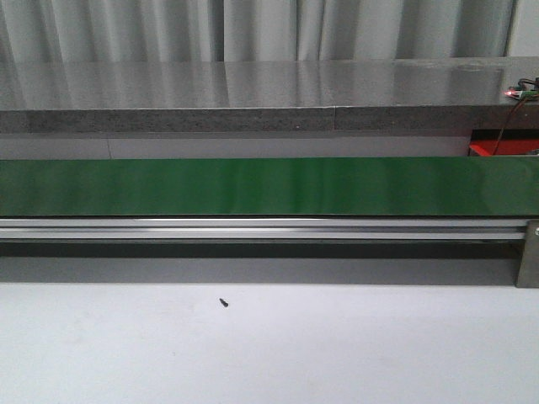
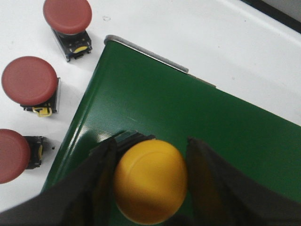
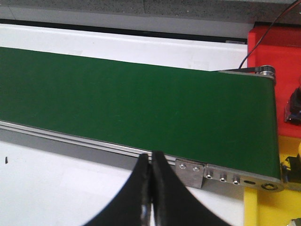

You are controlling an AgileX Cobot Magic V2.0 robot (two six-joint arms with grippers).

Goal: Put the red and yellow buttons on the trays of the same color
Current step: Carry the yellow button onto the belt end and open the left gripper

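My left gripper holds the yellow button just above the green belt's end [image 2: 141, 94] and the button would stand there, so it is now time to open.
In the left wrist view a yellow button [image 2: 150, 181] sits between the fingers of my left gripper [image 2: 151, 147], which is shut on it just above the end of the green belt [image 2: 197, 113]. Three red buttons [image 2: 29, 81] stand on the white table beside that belt end. In the right wrist view my right gripper [image 3: 151, 156] is shut and empty, over the table in front of the belt's other end. A red tray [image 3: 277, 47] and a yellow tray [image 3: 265, 209] lie beyond that end. Neither gripper shows in the front view.
The green belt [image 1: 269, 187] runs across the front view on an aluminium rail [image 1: 253, 227], with a grey counter [image 1: 253, 93] behind. A small black screw [image 1: 224, 302] lies on the white table. A metal bracket [image 3: 190, 172] sticks out near my right fingers. A dark part [image 3: 294, 106] sits at the red tray's edge.
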